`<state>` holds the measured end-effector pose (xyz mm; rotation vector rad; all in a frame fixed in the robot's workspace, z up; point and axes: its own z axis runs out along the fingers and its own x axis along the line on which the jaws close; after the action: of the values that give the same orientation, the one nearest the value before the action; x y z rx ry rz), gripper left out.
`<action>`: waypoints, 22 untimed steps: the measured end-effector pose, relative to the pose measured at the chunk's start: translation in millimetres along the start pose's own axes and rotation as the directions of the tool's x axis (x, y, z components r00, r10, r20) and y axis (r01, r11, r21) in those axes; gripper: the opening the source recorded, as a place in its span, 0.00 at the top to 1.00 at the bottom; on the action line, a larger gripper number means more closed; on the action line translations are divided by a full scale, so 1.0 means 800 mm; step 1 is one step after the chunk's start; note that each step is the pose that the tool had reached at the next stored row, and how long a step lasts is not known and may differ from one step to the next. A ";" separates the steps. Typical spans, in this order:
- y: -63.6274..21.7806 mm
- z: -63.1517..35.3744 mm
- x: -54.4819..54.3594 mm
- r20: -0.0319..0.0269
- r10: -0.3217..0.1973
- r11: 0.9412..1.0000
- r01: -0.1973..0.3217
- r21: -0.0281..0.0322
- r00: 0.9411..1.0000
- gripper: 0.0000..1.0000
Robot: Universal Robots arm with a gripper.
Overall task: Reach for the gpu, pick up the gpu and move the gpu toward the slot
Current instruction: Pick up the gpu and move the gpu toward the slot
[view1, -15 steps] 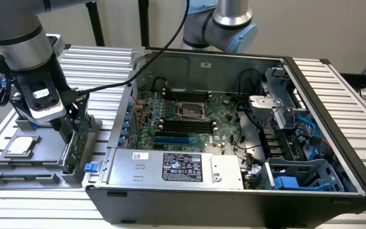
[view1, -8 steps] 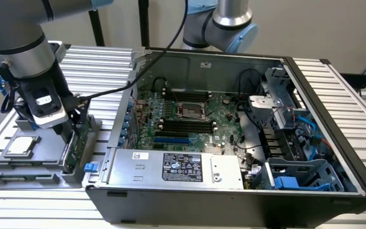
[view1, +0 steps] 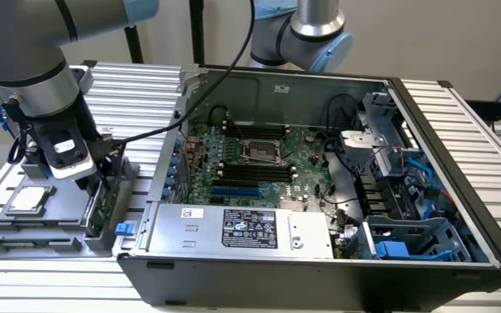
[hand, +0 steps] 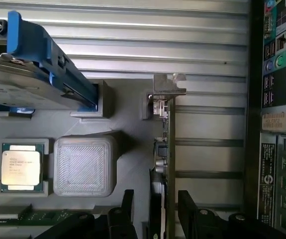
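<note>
My gripper grabs the GPU by its free upper edge (hand: 165,217) next, since the GPU's lower side is set in the grey holder.
The gpu (hand: 165,159) is a thin green card standing on its edge in a grey holder block (hand: 128,149), with its silver bracket (hand: 166,92) at one end. My gripper (hand: 157,201) is open and sits low over the card's other end, one black finger (hand: 128,206) on each side and a gap left at each. In the exterior view the gripper (view1: 94,175) hangs over the gpu (view1: 96,207) at the left of the computer case. The blue slot (view1: 234,192) lies on the motherboard inside the open case.
On the holder block, a silver hard drive in a blue frame (hand: 38,74), a small square chip (hand: 21,167) and a memory stick (hand: 31,217) rest beside the card. The black case wall (view1: 159,176) stands between holder and motherboard. A power supply (view1: 242,228) fills the case front.
</note>
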<state>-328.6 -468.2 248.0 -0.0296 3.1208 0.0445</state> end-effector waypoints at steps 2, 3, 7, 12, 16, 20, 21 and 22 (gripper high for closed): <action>0.000 0.004 0.000 0.000 0.000 1.000 0.000 0.005 1.000 0.52; 0.000 0.005 0.000 0.000 0.000 1.000 0.000 0.008 1.000 0.52; 0.000 0.006 0.000 0.000 0.000 1.000 0.000 0.015 1.000 0.52; 0.000 0.007 0.000 0.000 0.000 1.000 0.000 0.016 1.000 0.61; 0.000 0.007 0.000 0.000 0.000 1.000 0.000 0.015 1.000 0.61; 0.000 0.007 -0.001 0.000 0.000 1.000 0.000 0.016 1.000 0.61; 0.000 0.007 -0.001 0.000 0.000 1.000 0.000 0.016 1.000 0.61; 0.000 0.007 -0.002 0.000 0.000 1.000 0.000 0.016 1.000 0.61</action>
<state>-327.0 -468.2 242.2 -0.0294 3.1212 0.0189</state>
